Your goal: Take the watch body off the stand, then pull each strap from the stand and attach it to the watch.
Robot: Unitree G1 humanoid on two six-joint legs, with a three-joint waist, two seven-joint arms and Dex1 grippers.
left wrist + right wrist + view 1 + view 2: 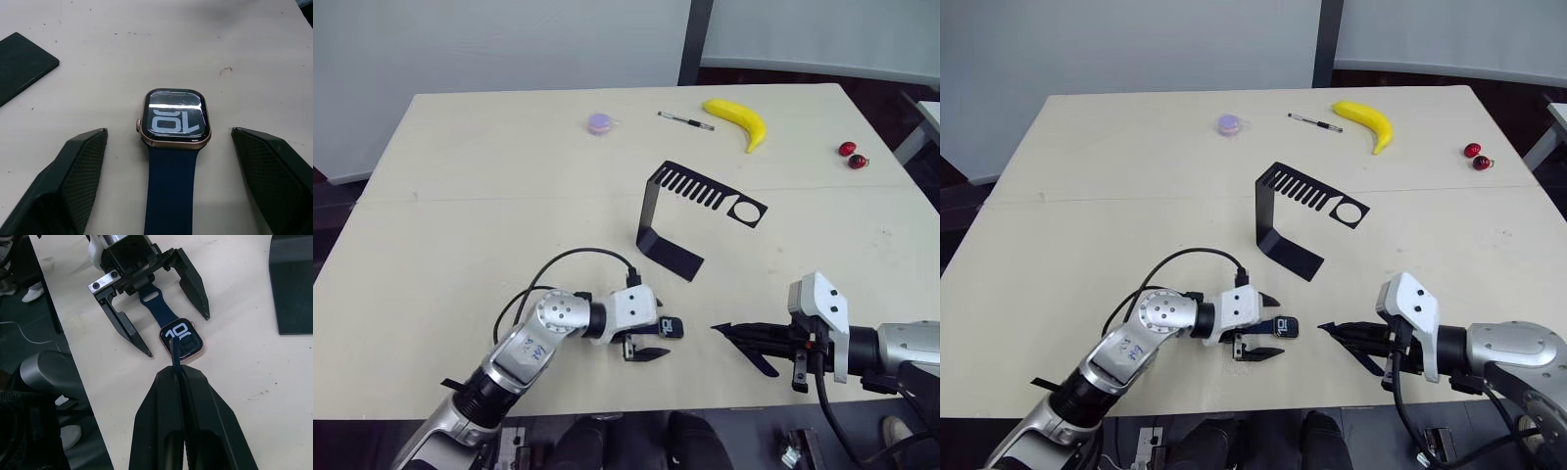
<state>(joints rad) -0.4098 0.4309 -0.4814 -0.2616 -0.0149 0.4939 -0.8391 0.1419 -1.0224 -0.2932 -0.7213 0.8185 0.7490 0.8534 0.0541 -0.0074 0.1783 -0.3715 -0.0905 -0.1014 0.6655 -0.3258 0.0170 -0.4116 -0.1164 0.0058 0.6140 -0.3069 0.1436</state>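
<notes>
The left gripper needs to reach the watch body and grab its gold rim (672, 327), so that the watch body's strapless end (681, 328) stays free to take the other strap.
The watch body (173, 117), black screen in a pale gold rim, lies flat on the table near the front edge. One navy strap (171, 186) is joined to it and runs back between the fingers of my left gripper (1278, 326), which is open astride the watch without touching it. My right gripper (178, 374) is shut on the other strap (174, 352), held edge-on, its free end still short of the watch body's open side. The black stand (658, 211) stands upright behind both grippers, its slotted top bare.
At the table's far side lie a banana (739, 119), a black-and-white pen (685, 120) and a small purple round object (601, 122). Two red cherries (852, 155) sit at the far right. The table's front edge (705, 409) is close to both grippers.
</notes>
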